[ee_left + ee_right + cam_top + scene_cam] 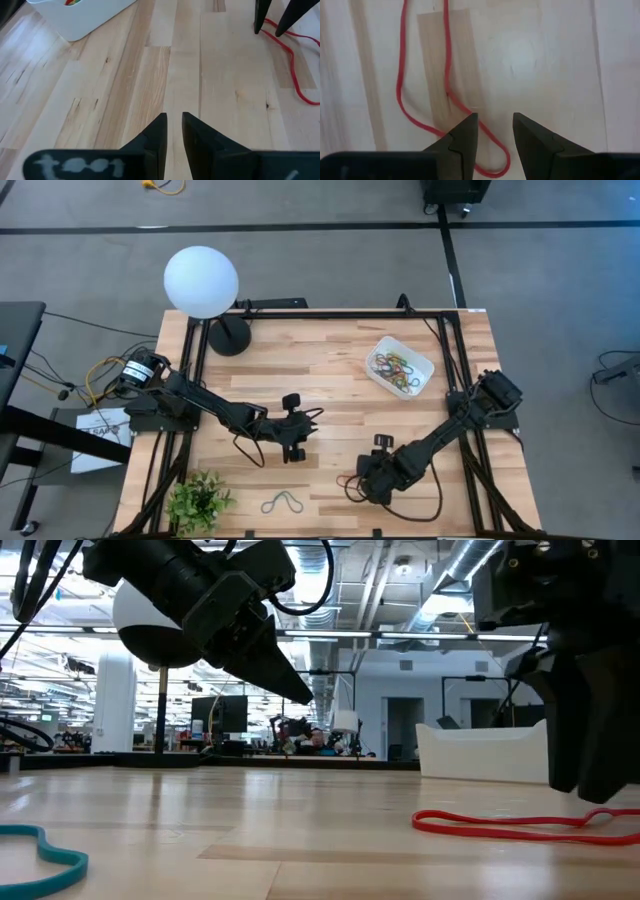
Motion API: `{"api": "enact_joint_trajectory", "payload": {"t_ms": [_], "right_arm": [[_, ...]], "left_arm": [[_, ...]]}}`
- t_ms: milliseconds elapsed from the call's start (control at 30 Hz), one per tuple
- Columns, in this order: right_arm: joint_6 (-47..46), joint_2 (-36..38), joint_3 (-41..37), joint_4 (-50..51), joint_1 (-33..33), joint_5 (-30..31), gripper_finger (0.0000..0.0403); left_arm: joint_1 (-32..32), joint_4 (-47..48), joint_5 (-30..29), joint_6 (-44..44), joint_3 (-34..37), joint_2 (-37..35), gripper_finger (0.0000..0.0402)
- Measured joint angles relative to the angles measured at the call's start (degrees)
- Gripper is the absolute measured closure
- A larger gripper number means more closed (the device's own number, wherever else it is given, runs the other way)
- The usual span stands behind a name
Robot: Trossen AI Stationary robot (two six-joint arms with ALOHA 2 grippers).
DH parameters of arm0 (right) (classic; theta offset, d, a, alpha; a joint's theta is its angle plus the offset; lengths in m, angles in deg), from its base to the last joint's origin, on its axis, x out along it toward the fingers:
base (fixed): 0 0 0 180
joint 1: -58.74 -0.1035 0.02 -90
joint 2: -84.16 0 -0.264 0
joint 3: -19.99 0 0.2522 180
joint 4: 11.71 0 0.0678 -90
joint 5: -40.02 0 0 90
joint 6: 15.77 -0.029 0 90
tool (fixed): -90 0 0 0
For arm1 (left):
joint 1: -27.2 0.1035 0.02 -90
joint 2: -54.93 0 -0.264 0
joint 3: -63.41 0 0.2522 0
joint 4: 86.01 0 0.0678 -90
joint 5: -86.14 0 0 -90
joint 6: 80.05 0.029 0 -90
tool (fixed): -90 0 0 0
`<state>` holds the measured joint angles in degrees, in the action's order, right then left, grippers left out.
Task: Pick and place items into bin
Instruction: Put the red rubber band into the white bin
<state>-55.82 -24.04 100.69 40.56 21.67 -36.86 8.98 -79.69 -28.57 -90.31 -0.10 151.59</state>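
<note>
My right gripper should pick up the red rubber band next, and it should hold it by its looped end (pixel 495 160) to put it into the bin.
A red rubber band (pixel 401 95) lies flat on the wooden table, toward the near right. My right gripper (pixel 492 125) points down just over one end of it, open, and the band runs under one fingertip (pixel 469 131). The low view shows those fingers (pixel 600 790) close above the band (pixel 500 823). My left gripper (pixel 174 131) hangs over the table's middle (pixel 293 450), slanting down, open by a narrow gap with nothing in it. The white bin (pixel 427 366) stands at the far right and holds several coloured bands. A grey-blue band (pixel 283 502) lies by the near edge.
A white globe lamp (pixel 201 280) on a black base stands at the far left. A small green plant (pixel 200 500) sits at the near left corner. Black cables hang around both arms. Bare wood lies between the grippers and the bin.
</note>
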Motion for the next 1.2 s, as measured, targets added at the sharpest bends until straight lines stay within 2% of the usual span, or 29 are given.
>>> {"api": "enact_joint_trajectory", "payload": {"t_ms": [267, 467, 667, 800, 1000, 1200], "right_arm": [[-0.47, 0.0, -1.76, -1.95, 0.79, -5.1, 0.0284], [-0.15, -0.72, -1.97, -2.22, 0.74, -3.08, 0.0284], [1.51, -2.01, -1.94, -2.93, 1.13, -5.04, 0.0287], [1.67, -2.18, -1.95, -3.41, 1.15, -5.32, 0.0317], [4.56, -2.19, -1.13, -3.96, 1.15, -5.99, 0.0395], [5.01, -2.87, 4.47, 2.58, 1.21, -6.11, 0.0395]], "left_arm": [[0.0, 0.17, 0.04, -0.04, 0.0, 0.0, 0.0352], [0.0, 0.22, 0.04, -0.07, 0.02, 0.0, 0.0352], [0.0, 0.22, 0.22, -0.07, 0.0, 0.0, 0.0352], [0.0, 0.22, 0.2, -0.07, 0.0, 0.0, 0.0352], [0.0, 0.22, 0.19, -0.07, 0.0, 0.0, 0.0352], [0.28, 0.22, 0.17, -0.07, 0.0, 0.0, 0.0352]]}}
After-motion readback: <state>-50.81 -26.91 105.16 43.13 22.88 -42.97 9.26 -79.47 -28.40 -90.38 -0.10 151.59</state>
